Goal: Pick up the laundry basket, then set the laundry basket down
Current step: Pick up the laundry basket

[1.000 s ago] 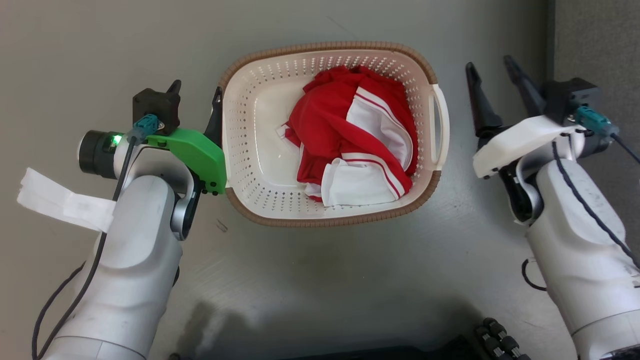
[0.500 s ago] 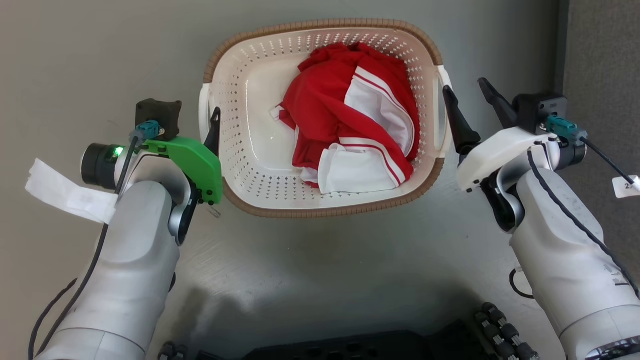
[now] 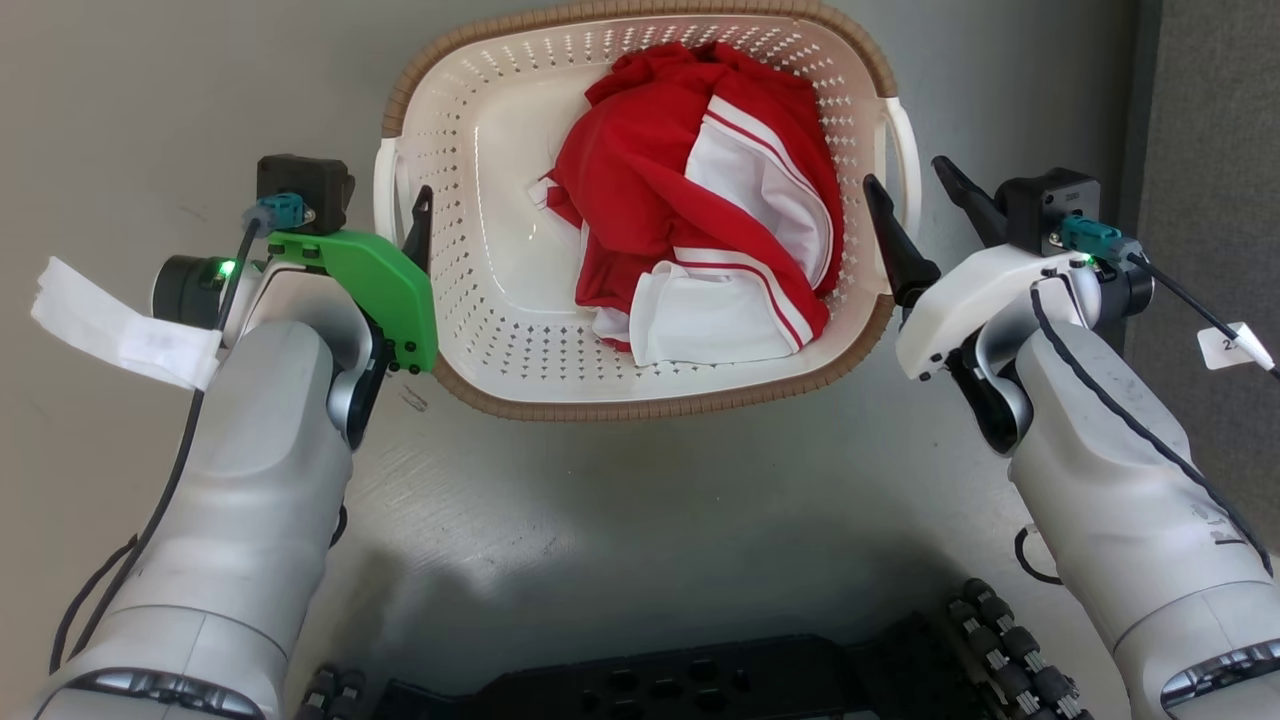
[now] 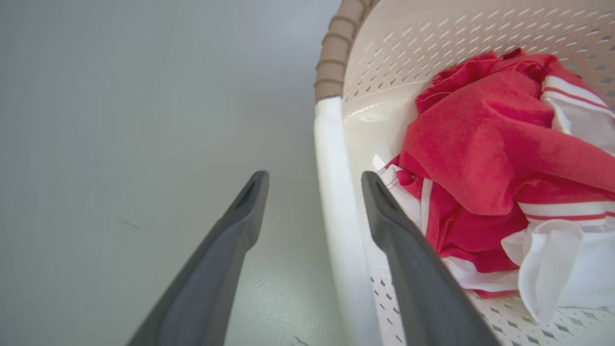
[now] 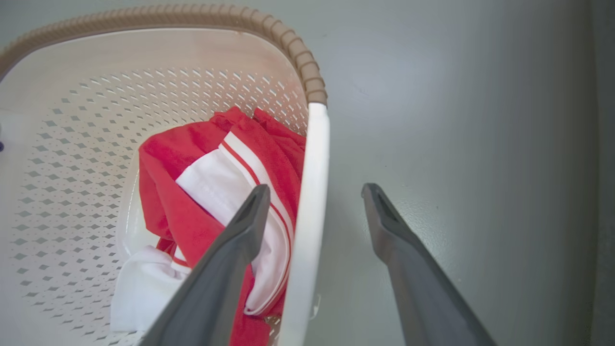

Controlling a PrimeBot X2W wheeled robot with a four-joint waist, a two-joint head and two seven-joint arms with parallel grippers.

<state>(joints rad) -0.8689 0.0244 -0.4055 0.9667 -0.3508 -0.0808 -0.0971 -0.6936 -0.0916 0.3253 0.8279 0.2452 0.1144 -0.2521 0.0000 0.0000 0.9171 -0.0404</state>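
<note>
My left gripper grabs the laundry basket by its slim white side handle [image 3: 385, 190] next, since the laundry basket's perforated body [image 3: 510, 204] is wider than my open fingers.
The laundry basket [image 3: 650, 407], cream-white and perforated with a brown rim, rests on the grey floor and holds a red and white garment [image 3: 700, 200]. My left gripper [image 3: 390, 205] is open, one finger inside the basket wall and one outside, with the white left handle [image 4: 331, 158] between them. On the other side my right gripper [image 3: 905, 172] is open in the same way around the right handle [image 5: 312, 182]. In the left wrist view my left gripper [image 4: 314, 175] stands apart from the handle. The right wrist view shows my right gripper [image 5: 315, 188] with a gap on both sides of the handle.
Bare grey floor [image 3: 640, 520] surrounds the basket. A darker grey strip [image 3: 1210, 120] runs down the right edge of the head view. My dark base [image 3: 700, 685] lies along the bottom. A white tag [image 3: 110, 325] hangs from my left forearm.
My right gripper has moved in from beside the basket and now straddles the right handle. The left handle has come between my left fingers. The head camera has also shifted.
</note>
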